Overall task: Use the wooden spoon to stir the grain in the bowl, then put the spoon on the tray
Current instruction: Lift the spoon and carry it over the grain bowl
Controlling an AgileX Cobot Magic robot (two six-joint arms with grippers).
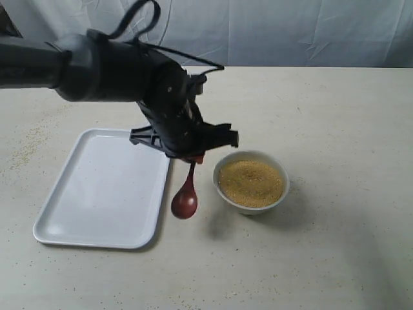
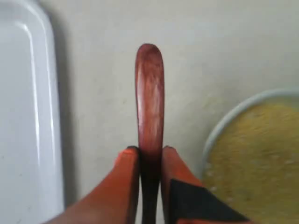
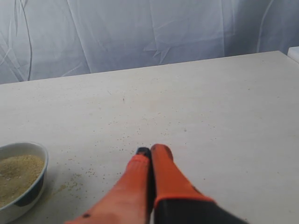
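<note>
The spoon's head (image 1: pixel 184 203) hangs beside the white bowl (image 1: pixel 250 181), short of the bowl's rim, so the left gripper needs to move the spoon toward the bowl before letting it go.
My left gripper (image 1: pixel 195 157) is shut on the handle of the dark reddish wooden spoon (image 1: pixel 186 196), which hangs head-down between the tray (image 1: pixel 84 194) and the bowl (image 1: pixel 279 194). From the left wrist view, the spoon (image 2: pixel 149 102) sticks out from the orange fingers (image 2: pixel 122 182), with the tray rim (image 2: pixel 39 93) to one side and the bowl rim (image 2: pixel 224 123) to the other. Yellow grain (image 1: pixel 251 182) fills the white bowl. My right gripper (image 3: pixel 150 151) is shut on nothing, above bare table away from the bowl (image 3: pixel 32 186).
The black left arm (image 1: pixel 97 64) reaches in from the left above the tray's far end. Loose grain is scattered over the table (image 1: pixel 335 129), thickest at the far left (image 1: pixel 29 145). A grey cloth backdrop (image 1: pixel 290 32) stands behind the table.
</note>
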